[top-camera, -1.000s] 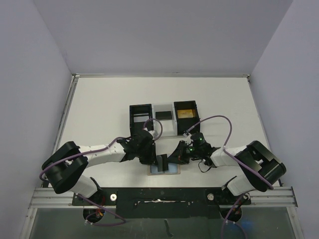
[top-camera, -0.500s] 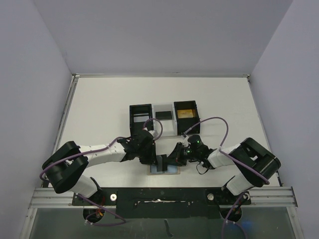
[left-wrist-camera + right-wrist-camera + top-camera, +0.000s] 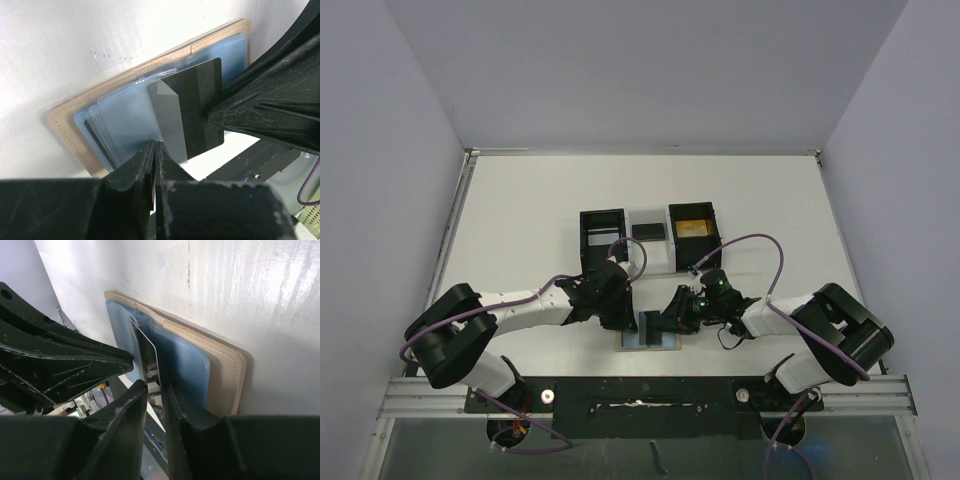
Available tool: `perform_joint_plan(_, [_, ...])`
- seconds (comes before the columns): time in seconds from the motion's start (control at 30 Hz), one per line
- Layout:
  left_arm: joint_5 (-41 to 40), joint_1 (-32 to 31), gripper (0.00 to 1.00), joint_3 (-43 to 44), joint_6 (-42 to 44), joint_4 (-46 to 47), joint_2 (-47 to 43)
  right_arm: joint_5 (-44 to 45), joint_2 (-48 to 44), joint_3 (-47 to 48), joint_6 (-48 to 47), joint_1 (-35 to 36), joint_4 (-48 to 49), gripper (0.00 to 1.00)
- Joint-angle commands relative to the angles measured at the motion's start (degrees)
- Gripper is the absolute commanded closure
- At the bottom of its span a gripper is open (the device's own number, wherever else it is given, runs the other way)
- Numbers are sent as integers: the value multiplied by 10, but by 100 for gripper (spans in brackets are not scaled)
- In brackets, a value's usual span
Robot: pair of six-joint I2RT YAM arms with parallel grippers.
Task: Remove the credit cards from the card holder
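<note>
I should take the dark credit card out of the holder with my right gripper, so I should grab the card by its exposed edge (image 3: 653,325) (image 3: 150,356) and leave its other end free to slide out.
The tan card holder (image 3: 661,344) lies open near the table's front edge, its blue-grey clear sleeves (image 3: 125,115) fanned out. A dark credit card (image 3: 200,100) stands up out of the holder in a lifted sleeve. My left gripper (image 3: 155,145) is shut, its tips pinched on that sleeve's lower edge, over the left part of the holder (image 3: 632,318). My right gripper (image 3: 155,387) stands slightly open, and the card's thin edge (image 3: 146,351) sits in the gap at its tips. From above, this gripper (image 3: 666,322) is at the card's right side.
A black three-compartment tray (image 3: 601,238) stands behind the holder, with a dark card (image 3: 647,231) in its white middle part and a yellow-brown thing (image 3: 693,228) in its right one. The metal rail (image 3: 640,385) runs just in front of the holder.
My right gripper's jaws have parted a little around the card's edge, and that arm shifted slightly. My left gripper stays shut in place.
</note>
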Motion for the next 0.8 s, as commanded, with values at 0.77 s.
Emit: perform_joint_plan(0.77, [-35,-2,100,5,13,-29,1,48,22,14,19,33,78,97])
